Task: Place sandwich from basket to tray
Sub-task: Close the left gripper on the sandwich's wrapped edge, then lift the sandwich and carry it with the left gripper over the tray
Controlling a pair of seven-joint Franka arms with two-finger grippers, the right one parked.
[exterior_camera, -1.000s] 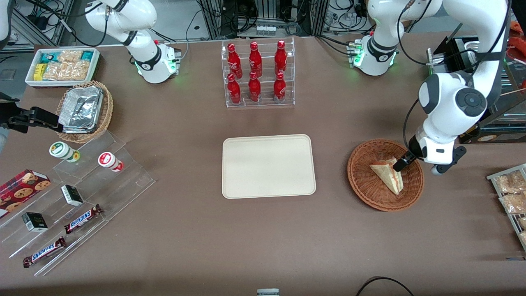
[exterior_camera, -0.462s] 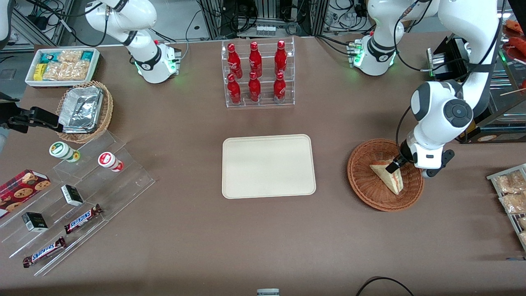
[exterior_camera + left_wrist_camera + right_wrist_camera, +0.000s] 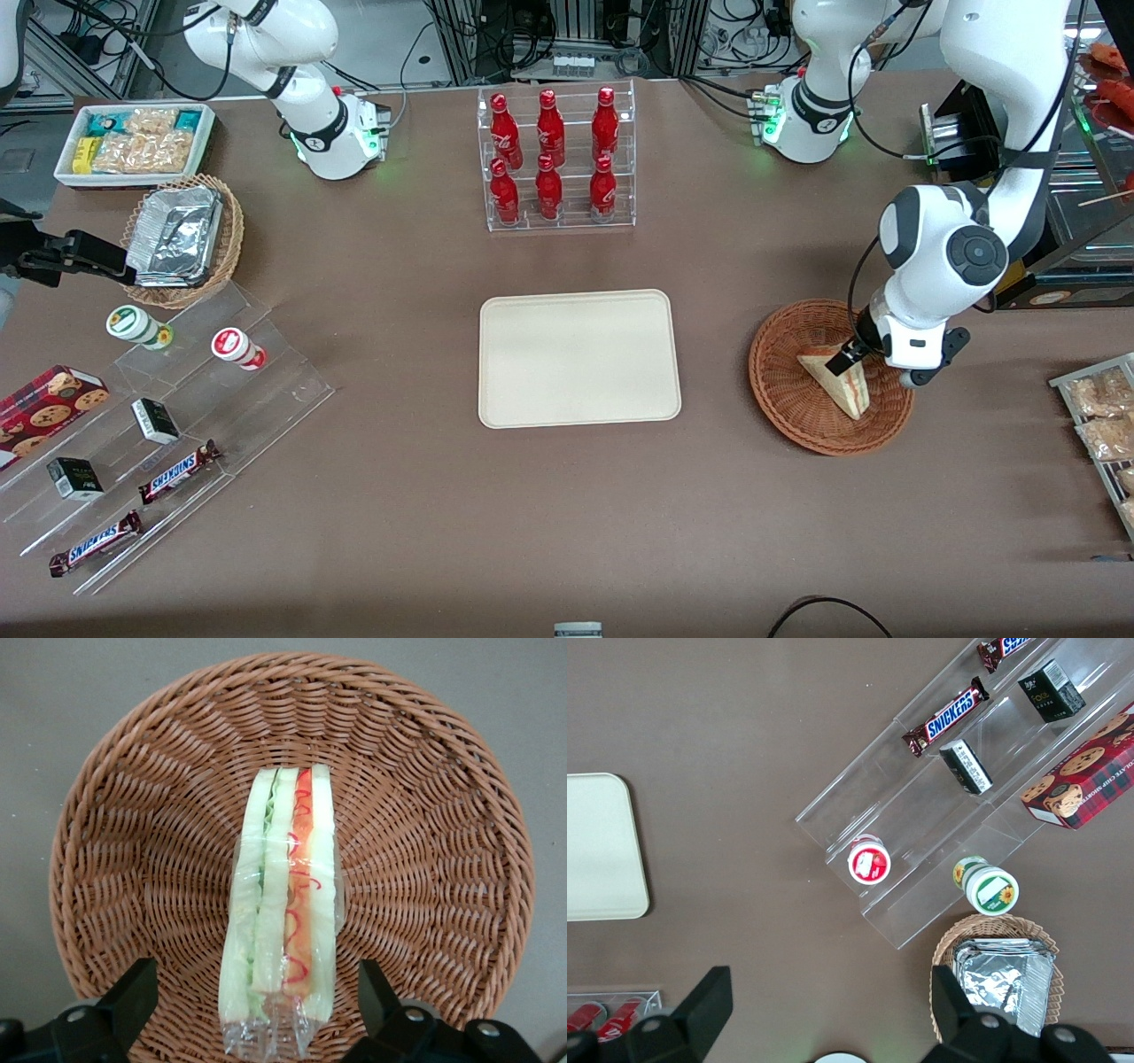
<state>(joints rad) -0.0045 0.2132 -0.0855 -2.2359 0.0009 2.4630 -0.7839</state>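
My gripper grabs the clear-wrapped sandwich across its wrapped end (image 3: 834, 377) next, to place the sandwich on the tray (image 3: 579, 358).
The clear-wrapped sandwich (image 3: 840, 383) lies in the reddish-brown wicker basket (image 3: 784, 390) toward the working arm's end of the table. In the left wrist view the sandwich (image 3: 282, 904) shows its cut edge with green and red filling, resting on the basket's woven floor (image 3: 425, 824). My gripper (image 3: 843, 361) is low over the basket, at the sandwich's end farther from the front camera. It (image 3: 255, 981) is open, with its black fingers still above the sandwich, not touching it. The cream tray (image 3: 579, 358) lies bare at the table's middle.
A clear rack of red bottles (image 3: 556, 159) stands farther from the camera than the tray. A rack of bagged snacks (image 3: 1103, 425) sits at the working arm's table edge. A tan basket with foil containers (image 3: 182, 239), a white snack bin (image 3: 133, 142) and acrylic steps (image 3: 168, 416) lie toward the parked arm's end.
My arm has shifted a little toward the tray's side over the basket, bringing the gripper down above the sandwich. The sandwich and basket have not moved.
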